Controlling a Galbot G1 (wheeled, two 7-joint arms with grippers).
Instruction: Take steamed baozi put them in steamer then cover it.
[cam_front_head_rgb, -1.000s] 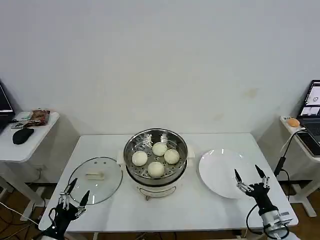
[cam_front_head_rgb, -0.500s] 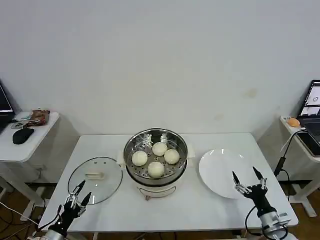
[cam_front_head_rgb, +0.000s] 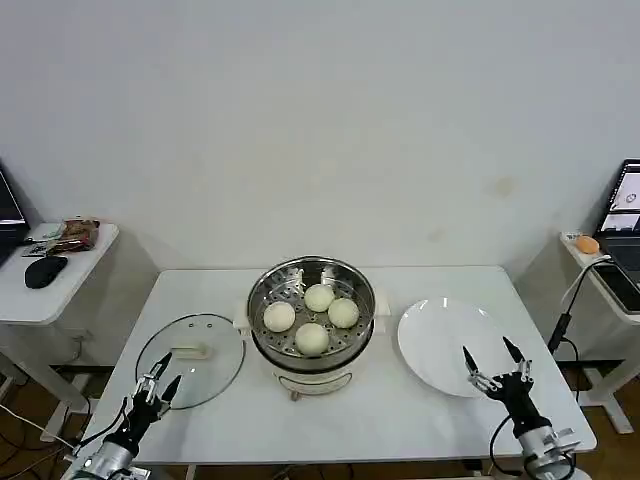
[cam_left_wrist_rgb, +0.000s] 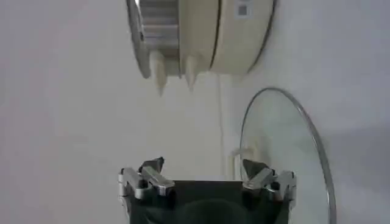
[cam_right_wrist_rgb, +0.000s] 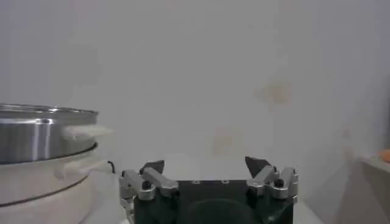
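Note:
The glass cover (cam_front_head_rgb: 215, 345) lies flat and wide on the tabletop. So my left gripper grabs the cover by the whitish bar handle (cam_front_head_rgb: 190, 352) standing up next.
Several cream baozi (cam_front_head_rgb: 312, 339) lie in the shiny steel steamer (cam_front_head_rgb: 262, 300) at the table's middle, on its white pot base (cam_left_wrist_rgb: 234, 33). The clear glass cover (cam_front_head_rgb: 215, 345) with a whitish bar handle (cam_front_head_rgb: 190, 352) lies flat on the table to the steamer's left. My left gripper (cam_front_head_rgb: 160, 374) is open at the cover's near edge, low by the table's front left; in the left wrist view the cover (cam_left_wrist_rgb: 286, 152) lies just ahead of its spread fingers. My right gripper (cam_front_head_rgb: 492, 360) is open near the front edge of the white plate.
A flat white plate (cam_front_head_rgb: 440, 345) lies right of the steamer. A side table (cam_front_head_rgb: 45, 285) with a mouse and small items stands at the left, and another with a laptop (cam_front_head_rgb: 625, 215) at the right. A cable (cam_front_head_rgb: 570, 300) hangs beside the main table's right edge.
The left gripper has moved a little forward and to the right, closer to the cover's rim. The right gripper has sunk slightly and shifted a bit left. Baozi, steamer and cover stay put.

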